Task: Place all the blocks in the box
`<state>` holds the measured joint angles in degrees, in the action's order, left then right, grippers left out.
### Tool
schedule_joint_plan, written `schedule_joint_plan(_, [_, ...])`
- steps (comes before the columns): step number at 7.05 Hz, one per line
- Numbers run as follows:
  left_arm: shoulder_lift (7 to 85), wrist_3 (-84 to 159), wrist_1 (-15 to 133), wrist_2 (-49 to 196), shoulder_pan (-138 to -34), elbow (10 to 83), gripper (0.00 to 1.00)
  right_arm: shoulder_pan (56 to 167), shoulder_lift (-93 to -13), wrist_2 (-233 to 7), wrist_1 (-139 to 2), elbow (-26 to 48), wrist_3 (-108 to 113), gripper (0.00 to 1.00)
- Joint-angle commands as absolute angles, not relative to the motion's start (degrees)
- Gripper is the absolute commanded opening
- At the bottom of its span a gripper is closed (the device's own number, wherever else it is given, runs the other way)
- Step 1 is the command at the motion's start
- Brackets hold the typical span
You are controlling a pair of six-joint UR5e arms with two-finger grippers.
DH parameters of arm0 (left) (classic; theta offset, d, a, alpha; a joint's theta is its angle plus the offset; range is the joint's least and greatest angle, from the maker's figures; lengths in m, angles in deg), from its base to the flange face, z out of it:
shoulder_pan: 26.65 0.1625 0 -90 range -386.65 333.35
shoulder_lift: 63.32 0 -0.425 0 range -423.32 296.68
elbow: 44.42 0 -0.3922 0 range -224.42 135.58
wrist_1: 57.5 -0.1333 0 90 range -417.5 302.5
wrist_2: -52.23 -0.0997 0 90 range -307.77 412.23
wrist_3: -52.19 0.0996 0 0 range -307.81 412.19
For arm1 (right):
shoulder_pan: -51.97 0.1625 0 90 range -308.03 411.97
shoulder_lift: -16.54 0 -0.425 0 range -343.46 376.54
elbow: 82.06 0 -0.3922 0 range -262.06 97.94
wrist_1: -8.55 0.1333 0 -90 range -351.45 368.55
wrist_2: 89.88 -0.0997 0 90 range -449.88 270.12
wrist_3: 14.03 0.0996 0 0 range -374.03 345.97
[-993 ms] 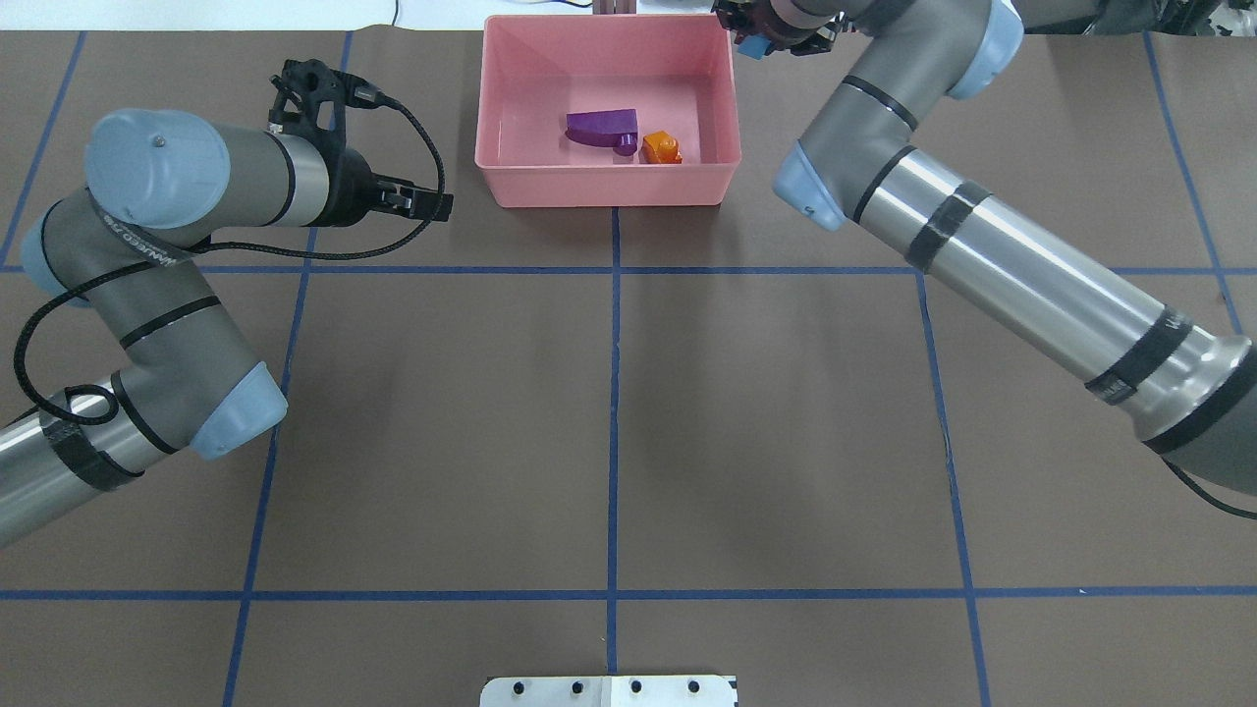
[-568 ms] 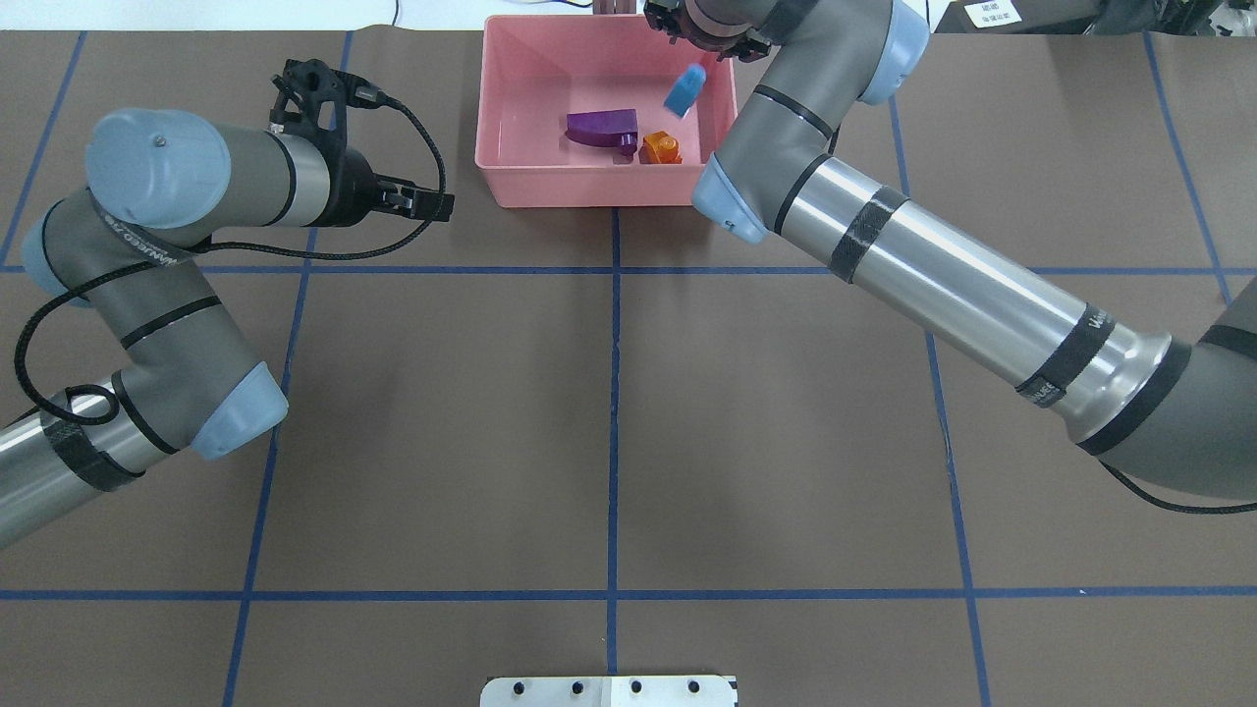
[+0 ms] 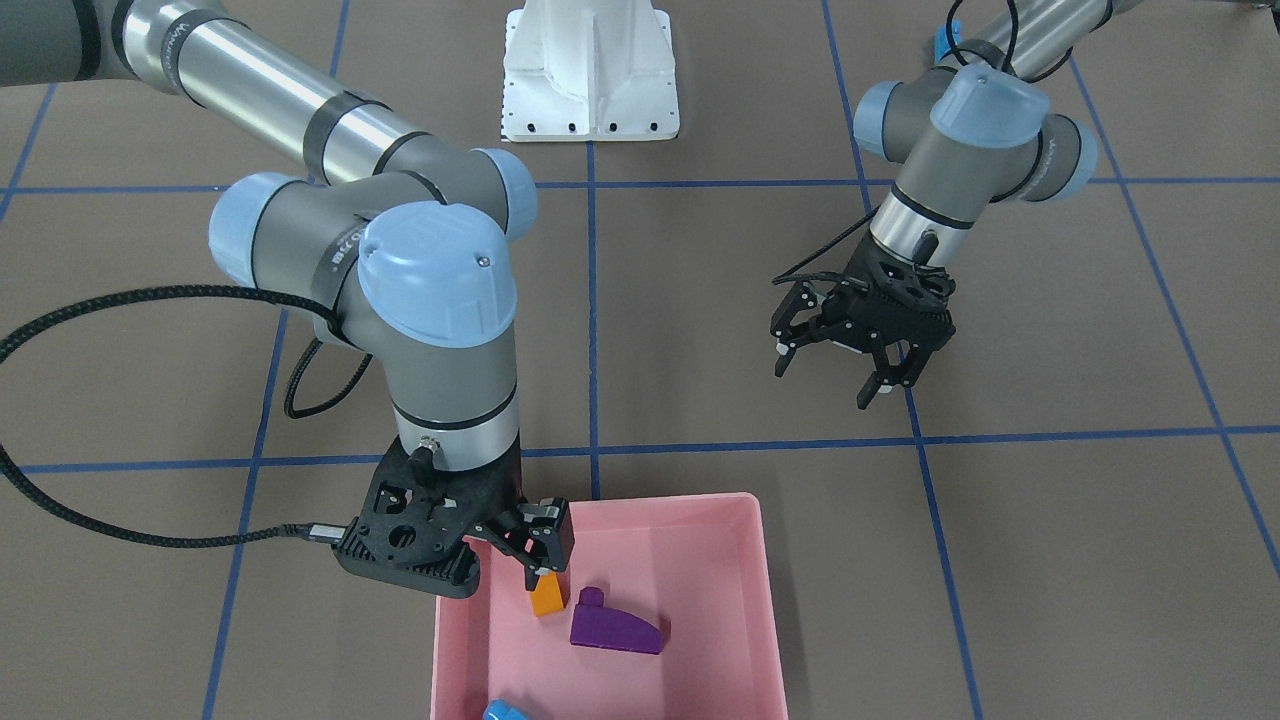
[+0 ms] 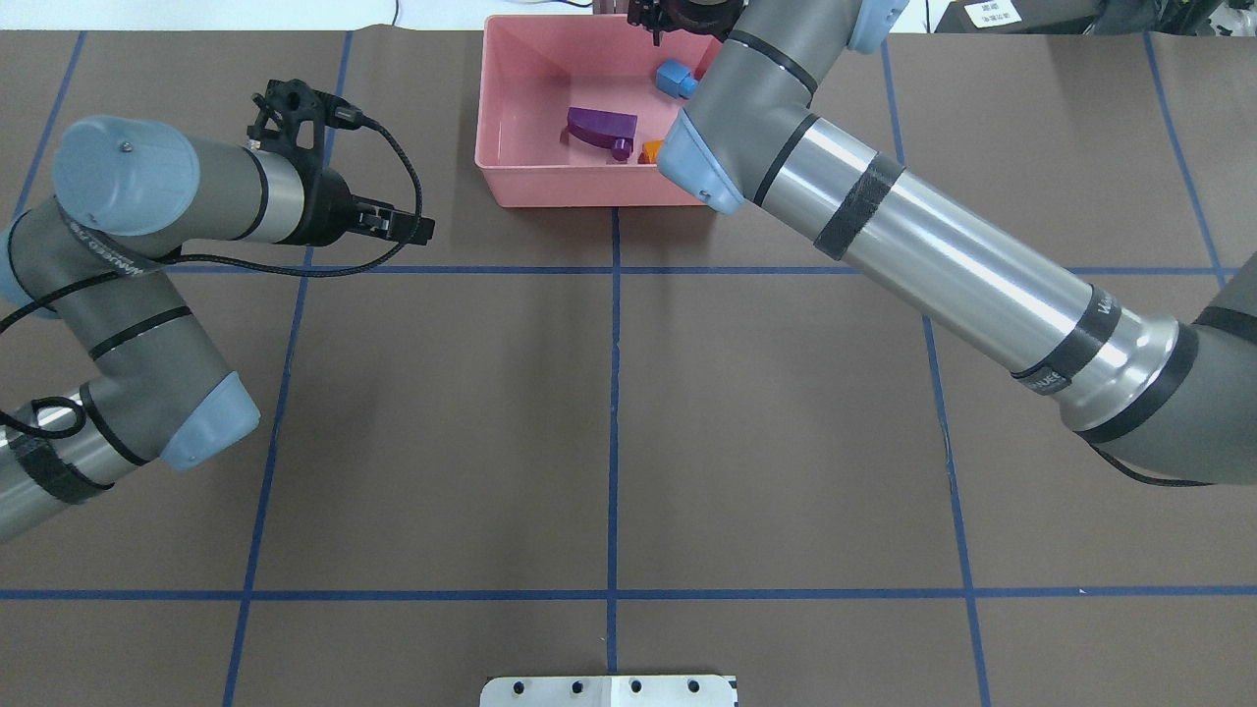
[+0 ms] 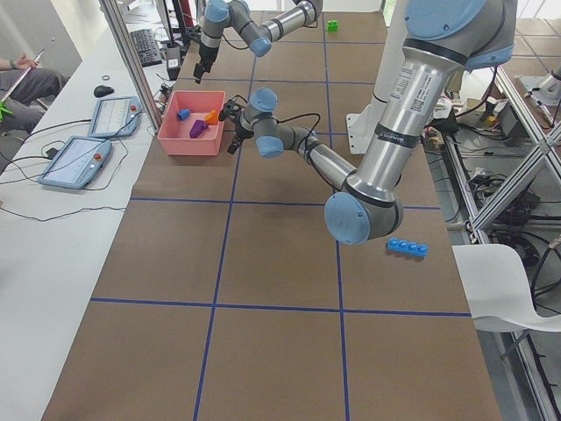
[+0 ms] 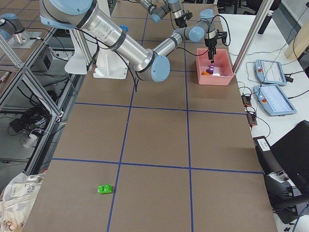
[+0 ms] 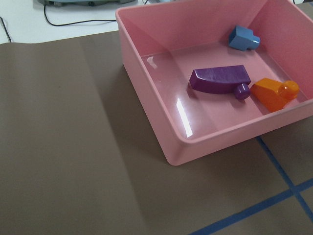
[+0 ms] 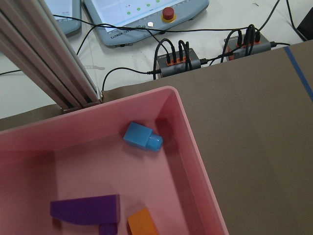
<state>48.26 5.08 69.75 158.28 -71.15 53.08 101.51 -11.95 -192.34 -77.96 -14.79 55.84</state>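
The long blue brick needs to go into the pink box [image 3: 606,682] [image 7: 171,73] with the other blocks, so my left gripper needs to grab the brick by its long sides next.
The pink box [image 4: 511,191] stands at the table's far edge. Three blocks lie inside it: a purple sloped one [image 4: 601,126], an orange one [image 4: 650,151] and a small blue one [image 4: 674,79]. My right gripper [image 3: 540,555] hangs over the box beside the orange block [image 3: 548,596], open, with nothing in it. Left of the box, above bare table, my left gripper [image 3: 826,385] is open and empty. A long blue brick [image 5: 408,248] lies on the table near the left arm's base. A green brick [image 6: 105,188] lies at the table's right end.
The white base plate [image 3: 590,90] sits at the robot's side of the table. Behind the box are an aluminium post [image 8: 54,63], cables and teach pendants [image 8: 146,19]. The right arm's forearm [image 4: 933,255] spans the table's right half.
The right arm swung left over the box and let go of the small blue block, which now lies on the box floor. The left arm shifted slightly left.
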Motion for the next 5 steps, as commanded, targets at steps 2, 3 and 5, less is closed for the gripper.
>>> schedule_joint_plan(2, [32.36,6.39,69.68,162.87,-71.12,64.80,0.99,103.65,-20.07,-196.48,-84.44,-0.02,50.16,1.00])
schedule_joint_plan(3, [27.00,11.88,69.68,162.88,-70.95,66.83,0.99,104.61,-23.59,-197.71,-84.53,3.68,47.52,1.00])
schedule_joint_plan(5, [13.83,11.77,69.77,168.28,-70.59,70.88,1.00,106.72,-31.15,-200.00,-84.44,11.24,44.26,1.00])
